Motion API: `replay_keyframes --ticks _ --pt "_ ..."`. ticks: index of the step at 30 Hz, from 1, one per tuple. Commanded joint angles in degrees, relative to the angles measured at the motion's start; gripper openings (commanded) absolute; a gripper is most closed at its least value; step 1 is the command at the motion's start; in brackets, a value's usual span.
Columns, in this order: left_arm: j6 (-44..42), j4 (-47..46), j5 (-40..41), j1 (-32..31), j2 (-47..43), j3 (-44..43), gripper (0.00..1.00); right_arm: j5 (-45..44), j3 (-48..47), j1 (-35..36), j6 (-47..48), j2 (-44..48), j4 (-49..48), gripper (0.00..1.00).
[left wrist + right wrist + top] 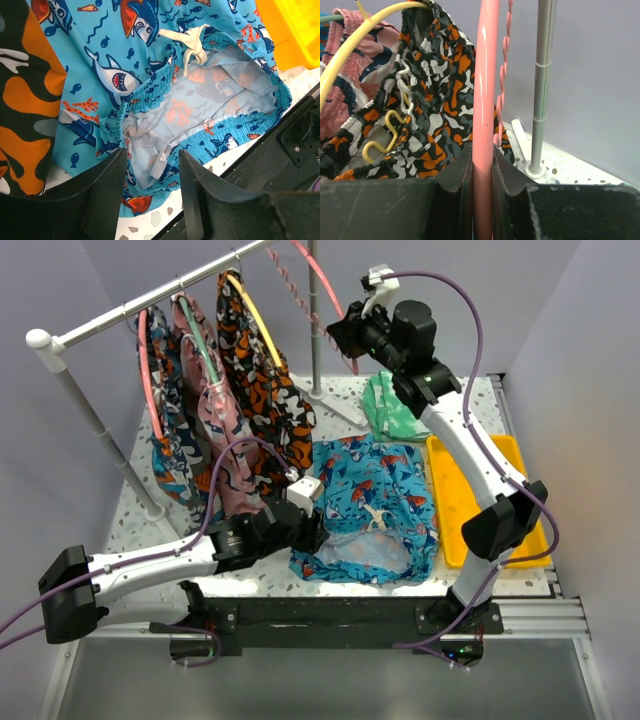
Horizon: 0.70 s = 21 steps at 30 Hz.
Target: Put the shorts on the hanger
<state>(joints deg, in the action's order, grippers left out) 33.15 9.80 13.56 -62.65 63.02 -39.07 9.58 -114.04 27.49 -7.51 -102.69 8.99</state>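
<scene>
The left gripper's fingers stop above the waistband, so it isn't ready to close yet. The left gripper needs to go lower first, then close on the end of the waistband.
The turquoise shorts point(368, 510) with sharks and a white drawstring lie flat on the table, waistband toward the near edge. My left gripper point(312, 528) is open at the waistband's left end; in the left wrist view the waistband point(150, 165) lies between my spread fingers point(107, 190). My right gripper point(340, 332) is shut on the coral-pink hanger point(318, 278), which hangs at the right end of the rail. In the right wrist view the hanger's arch point(485, 100) runs up between the closed pads, its notched bar point(506, 60) behind.
A clothes rail point(150, 302) holds several patterned shorts, including orange-black ones point(262, 380) on a yellow hanger. A green-white cloth point(395, 405) lies at the back right. A yellow tray point(450, 510) sits right of the shorts. The rail's post point(542, 85) stands close to the hanger.
</scene>
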Motion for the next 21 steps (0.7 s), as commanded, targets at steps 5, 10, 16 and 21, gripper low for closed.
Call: replay_keyframes --ticks 5,10,16,21 --pt "-1.2 0.0 2.9 -0.2 -0.1 -2.1 0.52 -1.2 8.1 0.2 -2.6 11.0 -6.2 0.0" --pt "0.1 1.6 4.5 -0.2 -0.4 -1.9 0.53 -3.3 16.8 0.2 -5.9 20.1 -2.5 0.0" --pt "3.1 2.5 5.1 -0.2 -1.4 1.2 0.52 -8.1 32.7 0.3 -12.4 41.1 12.1 0.0" --pt "3.9 1.4 3.1 -0.3 -0.1 3.7 0.49 -5.4 43.6 0.1 -14.1 59.6 28.3 0.0"
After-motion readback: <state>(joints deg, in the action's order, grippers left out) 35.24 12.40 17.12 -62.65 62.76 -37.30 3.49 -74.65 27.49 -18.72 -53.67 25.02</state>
